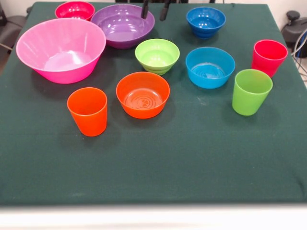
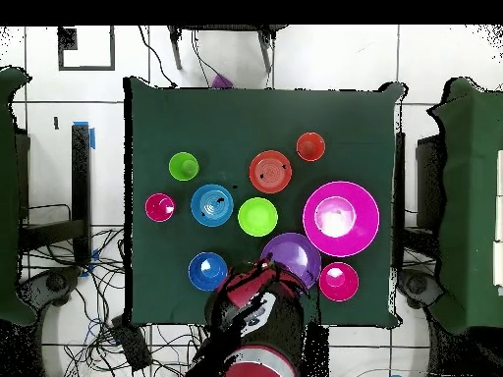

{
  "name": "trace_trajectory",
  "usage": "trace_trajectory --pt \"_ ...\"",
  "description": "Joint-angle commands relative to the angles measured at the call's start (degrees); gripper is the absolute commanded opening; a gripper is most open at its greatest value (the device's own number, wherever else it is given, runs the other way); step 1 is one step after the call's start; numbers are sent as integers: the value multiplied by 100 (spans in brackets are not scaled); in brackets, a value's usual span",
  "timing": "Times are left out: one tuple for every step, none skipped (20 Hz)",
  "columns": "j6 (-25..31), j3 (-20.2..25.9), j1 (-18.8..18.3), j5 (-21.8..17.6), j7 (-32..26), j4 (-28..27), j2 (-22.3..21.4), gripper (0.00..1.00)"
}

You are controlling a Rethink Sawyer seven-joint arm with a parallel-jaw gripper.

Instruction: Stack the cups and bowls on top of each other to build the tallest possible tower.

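Observation:
I should grab the large purple bowl (image 1: 123, 28) next with my gripper, and I will hold it by its thin rim (image 1: 151, 13), because the bowl's broad body is far wider than my open fingers.
All cups and bowls stand apart on the green table (image 1: 192, 158), none nested. The huge pink bowl (image 1: 61, 50) is at left, with the purple bowl (image 1: 123, 25) and the red-pink bowl (image 1: 75, 9) behind it. The lime green bowl (image 1: 157, 55), orange bowl (image 1: 143, 94), light blue bowl (image 1: 210, 67) and dark blue bowl (image 1: 206, 21) sit mid-table. The orange cup (image 1: 88, 111) is front left. The green cup (image 1: 251, 91) and red-pink cup (image 1: 269, 56) are at right. My gripper (image 1: 154, 10) is open and empty, with its tips above the purple bowl's far rim.
In the overhead view the arm (image 2: 251, 309) reaches in from the bottom edge over the purple bowl (image 2: 292, 258). Cables and grey chairs surround the table (image 2: 157, 118). The table's front strip holds no objects.

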Motion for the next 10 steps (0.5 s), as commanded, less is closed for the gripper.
trace_trajectory --pt "203 256 190 -310 7 -720 371 100" --pt "102 237 210 -294 70 -768 484 100" --pt "83 270 191 -288 83 -775 511 100" --pt "65 376 105 -301 71 -745 500 100" --pt "62 441 56 -307 58 -759 538 100" --pt "20 415 76 -290 85 -823 623 100" --pt "-50 369 101 -264 130 -885 715 100" --pt "-86 328 128 -247 156 -945 801 100" --pt "-86 358 96 -257 145 -966 835 100" --pt "-86 389 64 -266 134 -986 870 100"
